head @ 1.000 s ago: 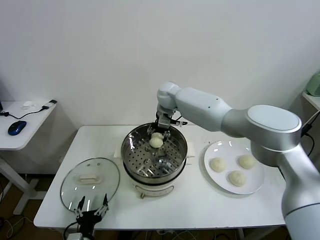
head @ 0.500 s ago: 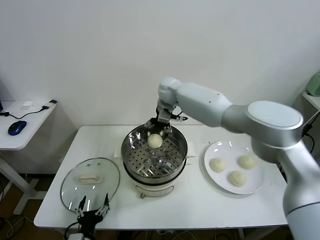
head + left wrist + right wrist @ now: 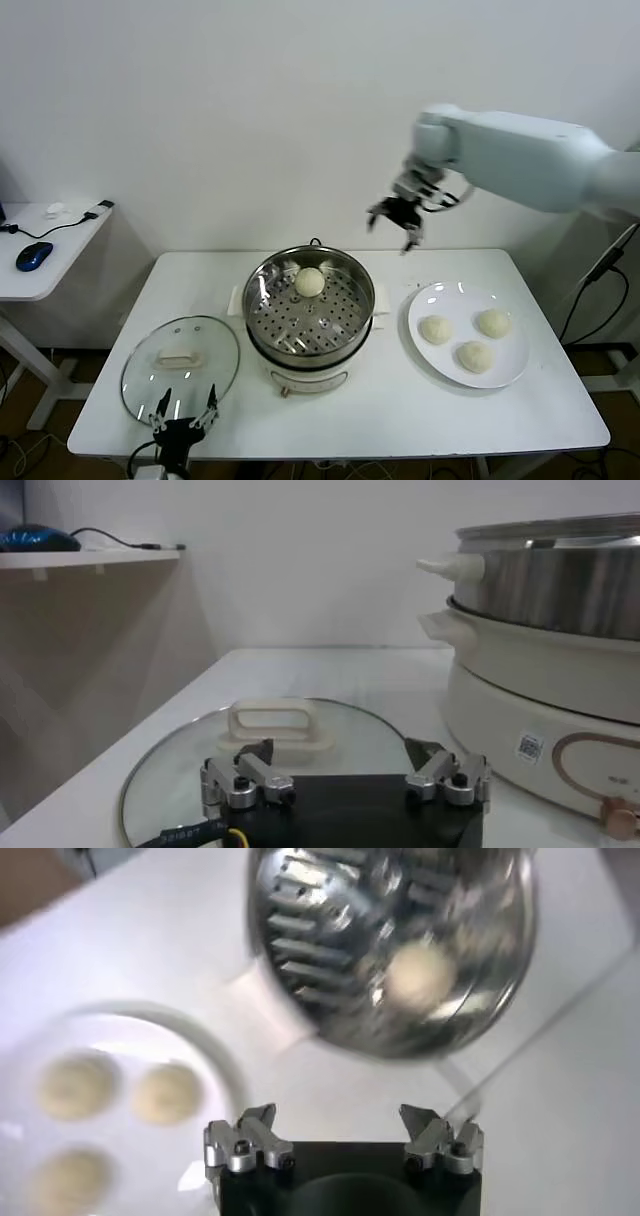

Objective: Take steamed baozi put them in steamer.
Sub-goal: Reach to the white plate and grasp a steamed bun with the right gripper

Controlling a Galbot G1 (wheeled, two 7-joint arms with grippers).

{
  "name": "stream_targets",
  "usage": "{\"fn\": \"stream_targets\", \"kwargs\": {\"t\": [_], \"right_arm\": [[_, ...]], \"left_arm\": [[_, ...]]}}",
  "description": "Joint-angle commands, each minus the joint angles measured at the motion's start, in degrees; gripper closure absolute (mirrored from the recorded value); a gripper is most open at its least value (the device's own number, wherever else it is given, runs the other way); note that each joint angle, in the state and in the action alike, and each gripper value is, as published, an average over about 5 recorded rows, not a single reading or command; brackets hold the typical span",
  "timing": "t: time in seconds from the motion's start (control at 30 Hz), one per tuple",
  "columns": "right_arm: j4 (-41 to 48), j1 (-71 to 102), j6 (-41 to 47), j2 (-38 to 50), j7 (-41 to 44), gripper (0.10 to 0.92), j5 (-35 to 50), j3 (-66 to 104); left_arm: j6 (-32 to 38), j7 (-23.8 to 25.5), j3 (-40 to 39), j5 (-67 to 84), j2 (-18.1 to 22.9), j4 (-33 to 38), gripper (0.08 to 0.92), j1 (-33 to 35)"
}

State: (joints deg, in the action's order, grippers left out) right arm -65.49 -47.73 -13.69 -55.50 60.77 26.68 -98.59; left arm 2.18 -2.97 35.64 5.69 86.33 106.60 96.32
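The plate's baozi closest to the steamer should go in to fill the steamer, so my right gripper should next take hold of it by its rounded sides.
One cream-white baozi [image 3: 309, 282] lies on the perforated tray at the back of the shiny round steamer [image 3: 262, 315], also seen from above as a baozi [image 3: 422, 976] in the steamer [image 3: 300, 918]. Three more baozi [image 3: 435, 329] [image 3: 493, 322] [image 3: 473, 356] lie on the white plate [image 3: 425, 363] to its right. My right gripper [image 3: 396, 222] hangs open and empty high in the air, between the steamer and the plate. The left gripper [image 3: 183, 417] is parked open at the table's front left edge, by the glass lid.
A round glass lid [image 3: 180, 360] with a white handle lies flat on the table, left of the steamer. A small side table [image 3: 60, 235] with a blue mouse [image 3: 33, 254] stands at the far left. The white wall is close behind.
The right gripper has let go of the baozi in the steamer, risen and swung right, toward the plate side. The left arm has not moved.
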Motion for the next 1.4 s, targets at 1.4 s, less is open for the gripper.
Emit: {"fn": "stream_targets", "kwargs": {"t": [1.4], "right_arm": [[4.3, 21.1, 25.7, 6.1, -9.4, 0.356, 1.7, 12.2]], "left_arm": [[0.0, 0.7, 1.1, 0.8, 0.3, 2.2, 0.177, 1.5]]}}
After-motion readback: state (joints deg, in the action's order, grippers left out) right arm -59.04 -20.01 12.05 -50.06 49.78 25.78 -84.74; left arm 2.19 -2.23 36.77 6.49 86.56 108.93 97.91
